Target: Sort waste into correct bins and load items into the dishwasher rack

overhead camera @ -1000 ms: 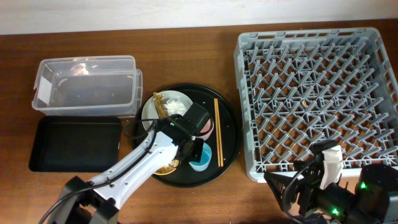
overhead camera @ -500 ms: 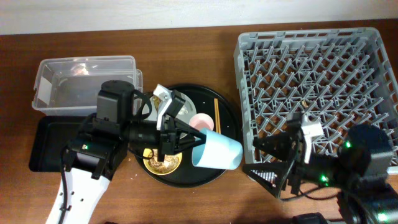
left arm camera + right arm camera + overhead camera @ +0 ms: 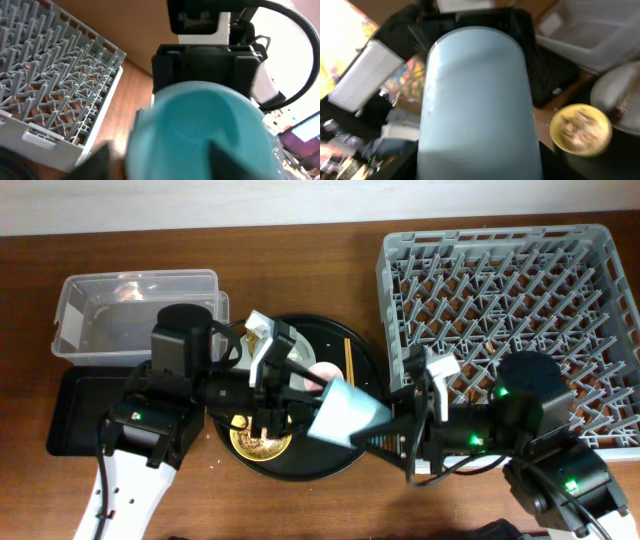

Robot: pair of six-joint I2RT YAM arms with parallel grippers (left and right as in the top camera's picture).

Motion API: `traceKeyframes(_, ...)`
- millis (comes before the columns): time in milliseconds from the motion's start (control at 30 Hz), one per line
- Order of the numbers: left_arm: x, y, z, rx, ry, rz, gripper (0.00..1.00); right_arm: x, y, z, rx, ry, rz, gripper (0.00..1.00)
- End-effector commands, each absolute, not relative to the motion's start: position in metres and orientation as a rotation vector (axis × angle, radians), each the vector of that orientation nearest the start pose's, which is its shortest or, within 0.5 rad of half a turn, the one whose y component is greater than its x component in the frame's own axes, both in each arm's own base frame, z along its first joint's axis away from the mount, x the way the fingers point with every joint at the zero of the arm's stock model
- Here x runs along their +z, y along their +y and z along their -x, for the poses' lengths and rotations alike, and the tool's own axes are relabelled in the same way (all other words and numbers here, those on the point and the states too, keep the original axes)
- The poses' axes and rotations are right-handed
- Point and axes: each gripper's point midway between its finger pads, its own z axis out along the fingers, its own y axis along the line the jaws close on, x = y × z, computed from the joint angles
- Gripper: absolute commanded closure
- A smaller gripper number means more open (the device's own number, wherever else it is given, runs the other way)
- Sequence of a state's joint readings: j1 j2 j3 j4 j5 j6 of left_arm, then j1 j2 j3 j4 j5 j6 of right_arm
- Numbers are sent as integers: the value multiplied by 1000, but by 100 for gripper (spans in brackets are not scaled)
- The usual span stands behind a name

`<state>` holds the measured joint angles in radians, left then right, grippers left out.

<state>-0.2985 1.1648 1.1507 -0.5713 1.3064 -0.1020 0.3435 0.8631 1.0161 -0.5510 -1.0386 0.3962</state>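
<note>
The left gripper had grabbed the light blue cup by its opening (image 3: 329,399), so the cup's base stayed for the right gripper, which will load it into the dishwasher rack (image 3: 600,240).
The light blue cup (image 3: 345,417) hangs on its side above the round tray, between my two grippers. My right gripper (image 3: 388,430) has its jaws round the cup's base end, and the cup (image 3: 477,100) fills the space between its fingers. My left gripper (image 3: 288,395) is at the cup's mouth with its jaws apart; in the left wrist view one finger (image 3: 222,160) lies over the cup (image 3: 200,125) and the other stands clear of its wall. The yellow bowl (image 3: 262,442) holds brownish scraps. The pink cup (image 3: 322,372) and chopsticks (image 3: 349,362) lie on the tray. The dishwasher rack (image 3: 600,240) is at the right.
The round black tray (image 3: 368,395) sits mid-table under both grippers. A clear tub (image 3: 120,315) and a shallow black tray (image 3: 90,420) are at the left. The grey plate (image 3: 620,90) lies behind the yellow bowl (image 3: 580,127). The rack's near corner (image 3: 50,140) is close to the right arm.
The left gripper lifted the blue cup off the tray. The right arm swung in from the lower right and closed on the cup. The left jaws opened.
</note>
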Motion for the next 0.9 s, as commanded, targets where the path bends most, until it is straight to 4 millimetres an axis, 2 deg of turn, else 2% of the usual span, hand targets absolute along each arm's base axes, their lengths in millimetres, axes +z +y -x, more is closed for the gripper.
traceKeyframes(0, 351, -220, -216, -1583, 1846, -853, 1, 341, 173, -198, 1227, 2022, 401, 50)
traceKeyframes(67, 343, -200, -235, -1521, 1910, -725, 1, 305, 117, -213, 892, 2215, 74, 50)
traceKeyframes(100, 341, -191, -241, -1507, 1935, -670, 1, 278, 73, -212, 599, 2343, -138, 50)
traceKeyframes(133, 338, -186, -243, -1505, 1957, -634, 1, 262, 40, -207, 367, 2414, -257, 50)
traceKeyframes(167, 333, -184, -245, -1486, 1989, -606, 1, 251, 18, -200, 198, 2471, -327, 50)
traceKeyframes(200, 325, -183, -248, -1454, 2037, -568, 1, 243, 8, -196, 121, 2515, -354, 50)
traceKeyframes(267, 287, -173, -253, -1275, 2261, -421, 1, 218, -3, -197, -9, 2663, -391, 50)
traceKeyframes(333, 260, -166, -249, -1124, 2409, -362, 1, 195, -2, -216, -45, 2769, -399, 50)
traceKeyframes(400, 244, -164, -241, -1032, 2502, -352, 1, 169, 0, -242, -63, 2844, -428, 49)
traceKeyframes(467, 229, -161, -234, -923, 2581, -364, 1, 142, 8, -259, -32, 2928, -428, 49)
traceKeyframes(533, 222, -162, -230, -839, 2613, -396, 1, 121, 11, -265, -31, 2996, -434, 24)
traceKeyframes(567, 218, -162, -229, -776, 2622, -421, 1, 119, 17, -267, 13, 3007, -434, 19)
traceKeyframes(633, 210, -156, -232, -607, 2636, -446, 1, 135, 30, -269, 143, 2961, -417, 18)
traceKeyframes(733, 199, -141, -247, -366, 2650, -354, 2, 195, 56, -261, 408, 2773, -339, 17)
traceKeyframes(800, 188, -152, -263, -314, 2643, -379, 7, 245, 76, -237, 601, 2595, -219, 14)
traceKeyframes(833, 176, -165, -275, -318, 2646, -407, 11, 262, 78, -219, 626, 2528, -167, 13)
traceKeyframes(867, 163, -179, -288, -323, 2644, -427, 16, 270, 77, -206, 627, 2497, -157, 12)
